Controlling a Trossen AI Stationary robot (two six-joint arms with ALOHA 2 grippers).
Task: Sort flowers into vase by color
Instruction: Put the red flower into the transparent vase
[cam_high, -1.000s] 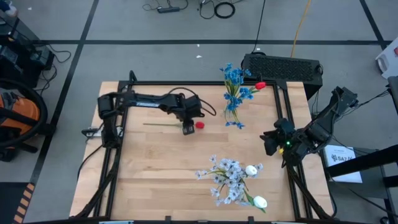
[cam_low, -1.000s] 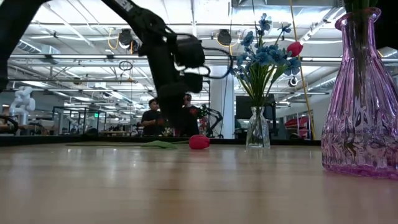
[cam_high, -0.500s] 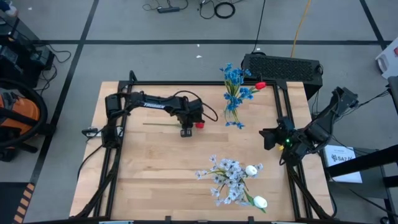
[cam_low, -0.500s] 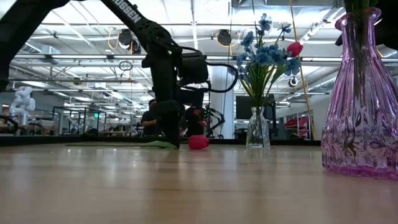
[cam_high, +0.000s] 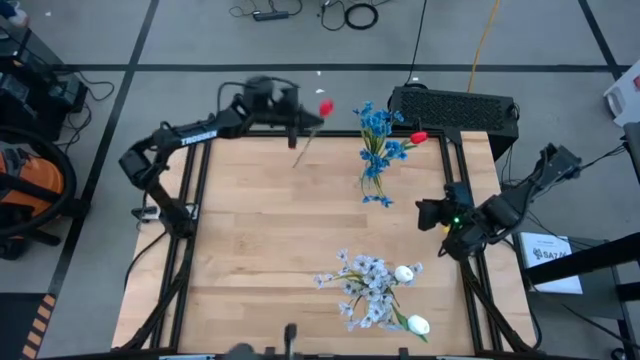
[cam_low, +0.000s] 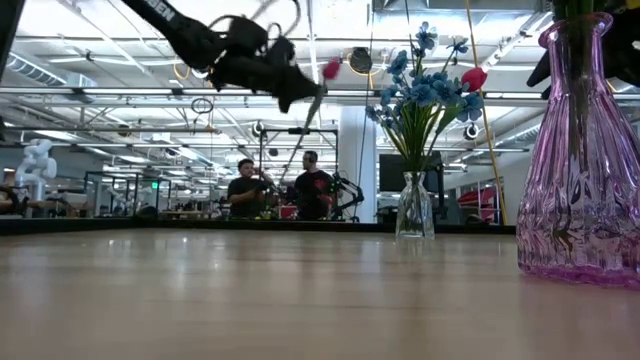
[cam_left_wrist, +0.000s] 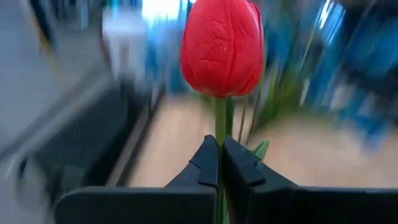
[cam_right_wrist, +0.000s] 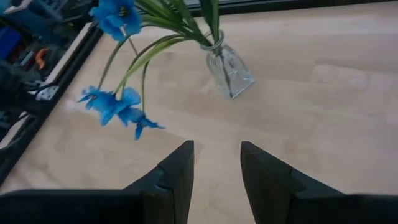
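Note:
The red tulip's stem is still held with its lower tip (cam_high: 295, 165) short of the blue flowers (cam_high: 378, 128). My left gripper should next move it about 13 cm across, toward the blue flowers and into the clear vase, before releasing it.
My left gripper (cam_high: 303, 115) is high over the table's far edge, shut on a red tulip (cam_high: 324, 106) with a green stem. To its right stands a small clear vase (cam_low: 414, 215) holding blue flowers (cam_high: 378, 128) and another red tulip (cam_high: 418, 136). A purple vase (cam_low: 580, 170) at the near right holds lavender-white flowers (cam_high: 368, 285) and white tulips (cam_high: 404, 272). My right gripper (cam_right_wrist: 216, 168) hangs open by the right edge, pointing at the clear vase (cam_right_wrist: 229, 71) and holding nothing. My left gripper pinches the tulip's stem (cam_left_wrist: 220, 127) just below the bloom between its two fingertips. The fingers come nearly level, pointing toward the table's right. The tulip is lifted clear of the table, with its bloom (cam_left_wrist: 222, 46) beyond the fingertips. The rest of the stem (cam_low: 300, 140) hangs slanting below.
A black box (cam_high: 455, 105) sits beyond the far right corner. Black frame rails (cam_high: 195, 200) run along the table's edges. Bare wood lies in the table's middle and left. Two people (cam_low: 280, 190) stand in the room beyond.
My left gripper has shut on the red tulip's stem on the table and lifted it clear. It has swung up and toward the far edge. It has tipped from pointing down to almost level. The tulip's stem now hangs in the air.

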